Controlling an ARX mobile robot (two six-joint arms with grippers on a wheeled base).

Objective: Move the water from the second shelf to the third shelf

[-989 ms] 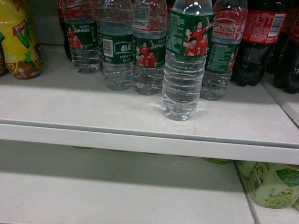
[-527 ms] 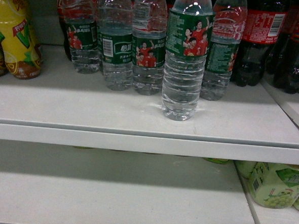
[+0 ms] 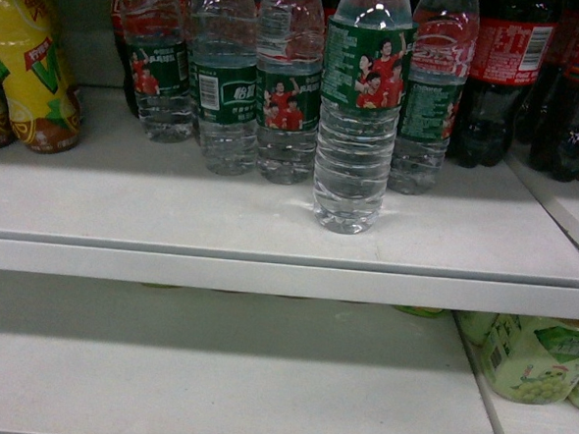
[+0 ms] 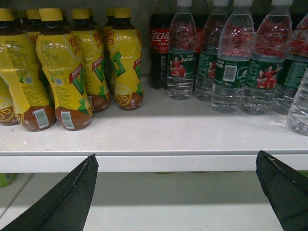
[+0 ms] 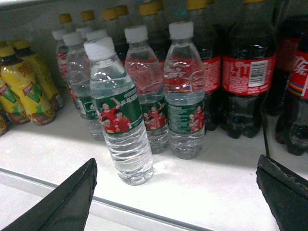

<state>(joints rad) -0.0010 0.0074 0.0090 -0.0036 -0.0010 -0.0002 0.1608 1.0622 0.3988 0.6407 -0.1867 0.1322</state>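
Note:
My right gripper grabs the bottle by its green label (image 3: 365,68) next, which leaves the water bottle's ribbed base (image 3: 347,203) free to stand on the third shelf.
Several water bottles with green labels stand on the upper white shelf (image 3: 172,215). One water bottle (image 3: 355,123) stands alone in front of the row, close to the shelf edge; the right wrist view shows it (image 5: 120,115) upright, ahead and left of centre. My right gripper (image 5: 175,163) is open and empty, short of that bottle. My left gripper (image 4: 175,161) is also open and empty, level with the shelf's front lip, and the water row (image 4: 231,62) is far ahead to its right. Neither gripper shows in the head view.
Yellow tea bottles (image 4: 62,72) fill the shelf's left side and dark cola bottles (image 3: 505,73) the right, on both sides of a shelf seam (image 5: 264,134). The lower shelf (image 3: 211,379) holds pale green bottles (image 3: 537,355) at the right.

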